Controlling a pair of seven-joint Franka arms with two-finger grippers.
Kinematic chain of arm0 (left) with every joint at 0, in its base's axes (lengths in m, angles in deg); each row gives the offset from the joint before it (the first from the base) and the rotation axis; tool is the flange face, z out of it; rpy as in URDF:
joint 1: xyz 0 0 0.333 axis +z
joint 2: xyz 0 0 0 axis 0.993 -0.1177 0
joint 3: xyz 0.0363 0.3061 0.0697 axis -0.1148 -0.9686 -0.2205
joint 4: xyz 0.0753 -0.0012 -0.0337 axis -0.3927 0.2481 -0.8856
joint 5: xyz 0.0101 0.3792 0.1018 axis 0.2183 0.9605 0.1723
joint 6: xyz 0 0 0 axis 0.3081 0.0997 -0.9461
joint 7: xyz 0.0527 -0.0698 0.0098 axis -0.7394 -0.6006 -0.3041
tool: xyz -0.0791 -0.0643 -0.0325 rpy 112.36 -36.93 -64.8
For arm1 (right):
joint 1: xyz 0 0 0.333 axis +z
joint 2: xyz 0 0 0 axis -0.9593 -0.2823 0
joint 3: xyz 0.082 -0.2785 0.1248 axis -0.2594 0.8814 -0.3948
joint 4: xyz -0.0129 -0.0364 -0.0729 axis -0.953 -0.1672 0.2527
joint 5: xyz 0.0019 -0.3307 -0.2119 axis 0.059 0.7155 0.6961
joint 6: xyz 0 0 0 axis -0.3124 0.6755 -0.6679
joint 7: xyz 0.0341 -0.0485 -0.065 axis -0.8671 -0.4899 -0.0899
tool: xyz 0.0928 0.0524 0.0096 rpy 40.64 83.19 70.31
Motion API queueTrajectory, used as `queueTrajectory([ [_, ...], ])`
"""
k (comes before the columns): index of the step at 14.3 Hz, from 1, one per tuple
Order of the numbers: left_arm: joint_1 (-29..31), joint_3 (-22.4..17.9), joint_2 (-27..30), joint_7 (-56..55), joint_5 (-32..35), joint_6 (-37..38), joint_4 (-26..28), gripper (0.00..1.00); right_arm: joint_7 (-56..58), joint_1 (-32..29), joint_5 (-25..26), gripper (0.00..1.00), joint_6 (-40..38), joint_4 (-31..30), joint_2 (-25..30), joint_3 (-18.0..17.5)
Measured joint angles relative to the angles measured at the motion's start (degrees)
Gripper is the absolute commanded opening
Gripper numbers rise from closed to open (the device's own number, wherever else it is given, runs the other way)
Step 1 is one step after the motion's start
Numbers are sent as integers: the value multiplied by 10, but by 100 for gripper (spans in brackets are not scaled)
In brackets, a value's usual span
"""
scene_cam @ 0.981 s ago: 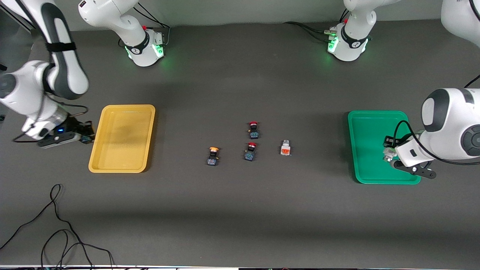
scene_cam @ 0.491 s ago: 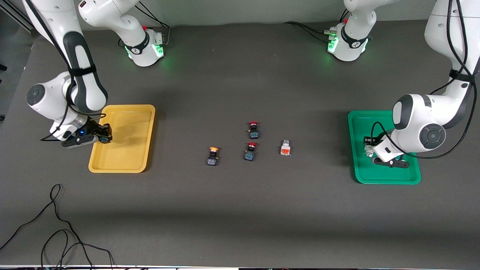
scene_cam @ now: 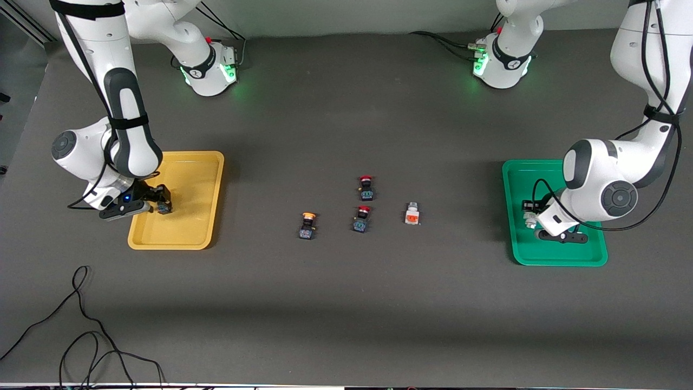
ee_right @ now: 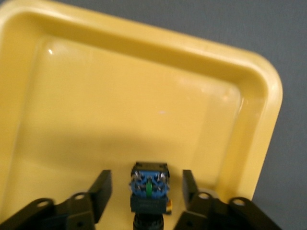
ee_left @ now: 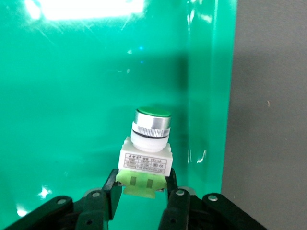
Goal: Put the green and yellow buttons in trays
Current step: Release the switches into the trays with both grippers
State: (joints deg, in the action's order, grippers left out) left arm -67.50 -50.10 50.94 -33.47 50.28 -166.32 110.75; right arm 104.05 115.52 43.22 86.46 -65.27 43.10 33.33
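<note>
My left gripper releases the white-bodied button (scene_cam: 530, 220) (ee_left: 147, 146) next, since it is low over the green tray's bottom, inside the green tray's rim.
My right gripper (scene_cam: 162, 206) is low in the yellow tray (scene_cam: 178, 241). In the right wrist view (ee_right: 146, 188) it is open, and a black-blue button (ee_right: 149, 190) lies between its fingers (ee_right: 100, 188) with a gap on each side; the cap is hidden. My left gripper (scene_cam: 528, 219) is low over the green tray (scene_cam: 520, 173), shut on the green block of a white-bodied, green-capped button (ee_left: 146, 143). An orange-yellow capped button (scene_cam: 307, 226) and a white button with an orange block (scene_cam: 412, 214) stand mid-table.
Two red-capped black-blue switches (scene_cam: 366, 188) (scene_cam: 361, 219) stand between the two loose buttons. A black cable (scene_cam: 81, 325) loops on the table near the front camera, toward the right arm's end. The arm bases stand along the table's back edge.
The right gripper has moved from beside the yellow tray to inside it. The left gripper has moved farther in over the green tray with the green button and come lower.
</note>
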Motion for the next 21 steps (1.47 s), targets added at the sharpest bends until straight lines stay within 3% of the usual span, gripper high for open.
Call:
queueTrajectory([
  [2,1,0,-5,-10,0,-5,0,0,-3,0,0,100,-26,20,1,2],
  [3,1,0,-7,-11,0,-6,0,38,-5,0,3,100,-40,34,2,4],
  [4,1,0,-8,-12,1,-7,0,99,-11,0,15,100,-53,51,2,7],
  [9,2,-1,-10,-12,14,-7,-1,100,-166,0,177,100,-220,211,7,28],
  [13,1,6,6,-11,17,22,-22,97,-271,7,222,100,-329,330,4,20],
  [15,-5,26,28,-12,15,96,-59,93,-325,10,223,100,-333,352,-7,-13],
  [18,-14,66,52,-21,-20,207,-142,92,-440,14,223,100,-333,385,-41,-91],
  [21,-33,80,56,-55,-55,234,-193,93,-572,19,223,100,-328,415,-83,-169],
])
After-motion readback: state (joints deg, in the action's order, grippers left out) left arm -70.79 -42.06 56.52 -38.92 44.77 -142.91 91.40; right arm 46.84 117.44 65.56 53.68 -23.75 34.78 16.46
